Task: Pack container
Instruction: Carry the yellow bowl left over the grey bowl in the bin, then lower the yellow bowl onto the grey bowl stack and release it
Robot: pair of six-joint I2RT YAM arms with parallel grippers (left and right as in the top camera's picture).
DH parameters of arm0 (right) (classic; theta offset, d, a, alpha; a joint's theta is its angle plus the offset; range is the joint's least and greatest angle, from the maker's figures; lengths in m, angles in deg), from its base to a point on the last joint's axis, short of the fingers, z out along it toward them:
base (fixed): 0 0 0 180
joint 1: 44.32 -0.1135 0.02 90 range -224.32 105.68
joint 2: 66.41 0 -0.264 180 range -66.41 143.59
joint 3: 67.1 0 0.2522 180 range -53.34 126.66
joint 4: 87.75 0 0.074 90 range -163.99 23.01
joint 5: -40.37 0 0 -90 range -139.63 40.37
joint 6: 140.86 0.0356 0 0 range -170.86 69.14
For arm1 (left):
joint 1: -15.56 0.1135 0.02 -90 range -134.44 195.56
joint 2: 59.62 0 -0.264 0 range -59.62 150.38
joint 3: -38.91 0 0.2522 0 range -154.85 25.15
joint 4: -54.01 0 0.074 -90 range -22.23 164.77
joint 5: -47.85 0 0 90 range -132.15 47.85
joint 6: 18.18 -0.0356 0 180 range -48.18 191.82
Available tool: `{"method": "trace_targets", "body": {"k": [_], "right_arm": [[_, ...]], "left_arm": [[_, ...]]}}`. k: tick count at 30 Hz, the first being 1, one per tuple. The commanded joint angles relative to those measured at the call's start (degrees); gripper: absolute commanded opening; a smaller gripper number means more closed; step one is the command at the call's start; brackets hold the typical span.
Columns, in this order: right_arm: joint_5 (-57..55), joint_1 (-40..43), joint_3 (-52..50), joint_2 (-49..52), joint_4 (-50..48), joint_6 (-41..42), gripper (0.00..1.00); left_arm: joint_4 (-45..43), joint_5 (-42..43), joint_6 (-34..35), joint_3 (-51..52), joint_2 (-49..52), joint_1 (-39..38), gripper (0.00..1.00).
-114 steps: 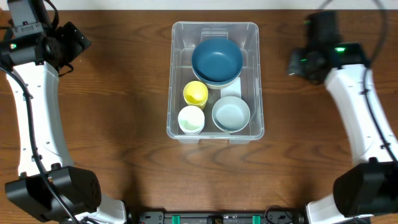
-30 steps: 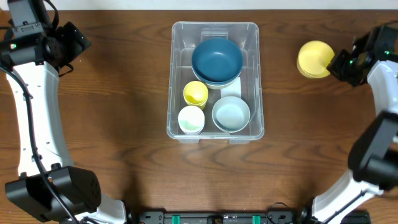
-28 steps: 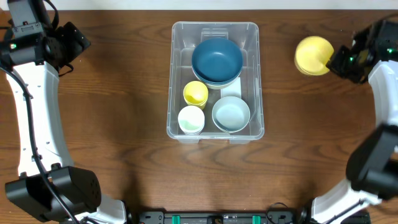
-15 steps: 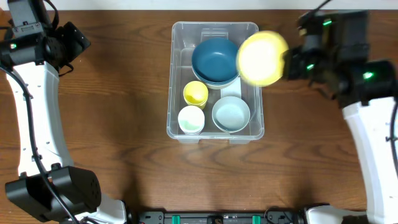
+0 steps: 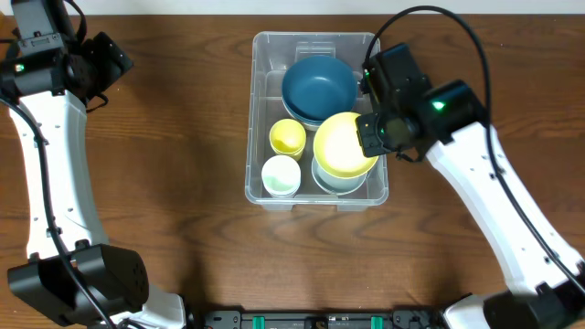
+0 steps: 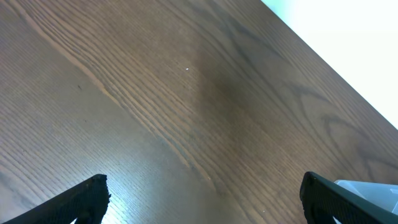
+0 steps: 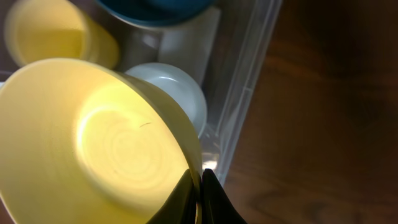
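The yellow bowl should stay held in my right gripper and needs to go about 7 cm down and about 2 cm outward until it nests in the light blue bowl, because its side hangs above that bowl's exposed rim. Only then should I let go.
The clear container sits mid-table. It holds a dark blue bowl, a yellow cup, a pale cup and a light blue bowl. My right gripper is shut on the rim of a yellow bowl and holds it over the light blue bowl, inside the container's right side. In the right wrist view the yellow bowl fills the left, pinched at the gripper, with the light blue bowl beneath. My left gripper is open over bare wood at the far left.
The container wall runs close beside the held bowl. Brown wooden table surrounds the container. A pale object shows at the left wrist view's right edge.
My right gripper carried the yellow bowl from the far right of the table leftwards and down, to sit over the light blue bowl in the container. The left arm has not moved.
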Motion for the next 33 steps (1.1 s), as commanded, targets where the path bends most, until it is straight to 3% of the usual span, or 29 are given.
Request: {"method": "trace_targets", "body": {"k": [1, 12, 13, 16, 18, 27, 33], "right_arm": [[-2.2, 0.0, -0.4, 3.3, -0.1, 2.6, 0.05], [-2.2, -0.2, -0.4, 12.5, -1.2, 2.6, 0.08], [-2.2, -0.2, -0.4, 12.9, -1.3, 2.6, 0.1], [-2.2, -0.2, -0.4, 13.4, -2.0, 2.5, 0.4], [-2.2, -0.2, -0.4, 13.2, -3.1, 1.6, 0.47], [-2.2, 0.2, -0.2, 6.1, -5.3, 0.4, 0.51], [-2.2, 0.4, -0.3, 2.8, -2.9, 0.4, 0.44]], "left_arm": [[0.2, -0.7, -0.6, -0.5, 0.1, 0.2, 0.98], [0.2, -0.7, -0.6, -0.5, 0.1, 0.2, 0.98], [0.2, -0.7, -0.6, -0.5, 0.1, 0.2, 0.98], [0.2, -0.7, -0.6, -0.5, 0.1, 0.2, 0.98], [0.2, -0.7, -0.6, -0.5, 0.1, 0.2, 0.98], [0.2, -0.7, -0.6, -0.5, 0.1, 0.2, 0.98], [0.2, -0.7, -0.6, -0.5, 0.1, 0.2, 0.98]]}}
